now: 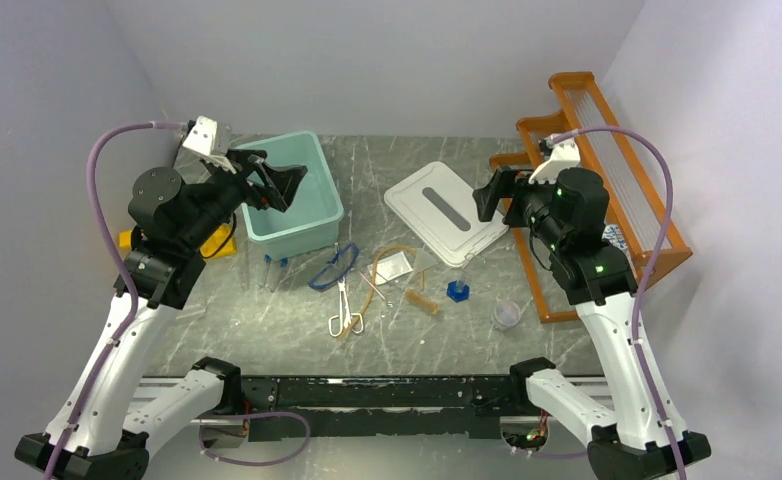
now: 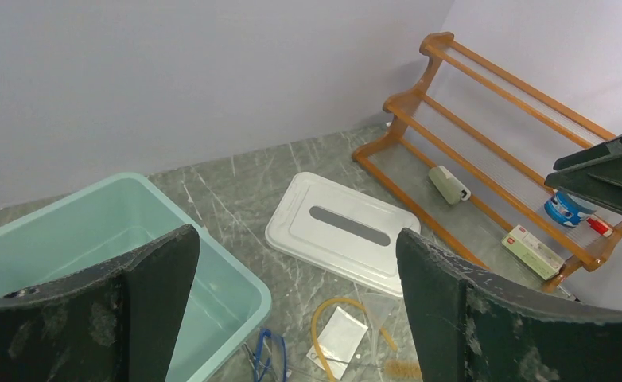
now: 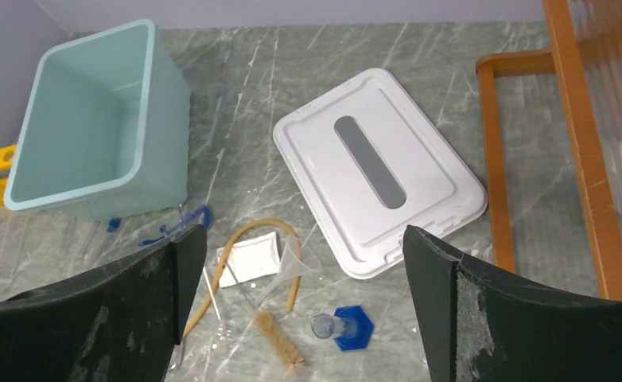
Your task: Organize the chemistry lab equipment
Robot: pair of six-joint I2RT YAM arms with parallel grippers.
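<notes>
The blue base end of the clear cylinder should stay free to hand over to my left gripper. My right gripper will grab the cylinder near its rim [image 1: 464, 268] [image 3: 326, 325] next.
Small lab items lie scattered mid-table: silver forceps [image 1: 345, 310], blue-framed safety glasses, tan tubing [image 1: 392, 255], a brush [image 3: 277, 341], a clear cylinder on a blue hexagonal base [image 3: 344, 326], a clear funnel [image 3: 288, 267] and a clear cup [image 1: 507, 315]. A yellow tube rack [image 1: 127, 240] sits at the left, partly behind the arm. My left gripper [image 1: 277, 185] hovers open and empty above the teal bin [image 1: 312, 235]. High near the white lid [image 1: 445, 210], my right gripper [image 1: 487, 200] is also open and empty.
An orange wooden shelf [image 1: 607, 150] stands along the right wall with a few small packages on its lower rack [image 2: 530, 247]. The teal bin's inside [image 2: 125, 239] holds nothing visible. A white packet [image 3: 248, 260] lies under the tan tubing.
</notes>
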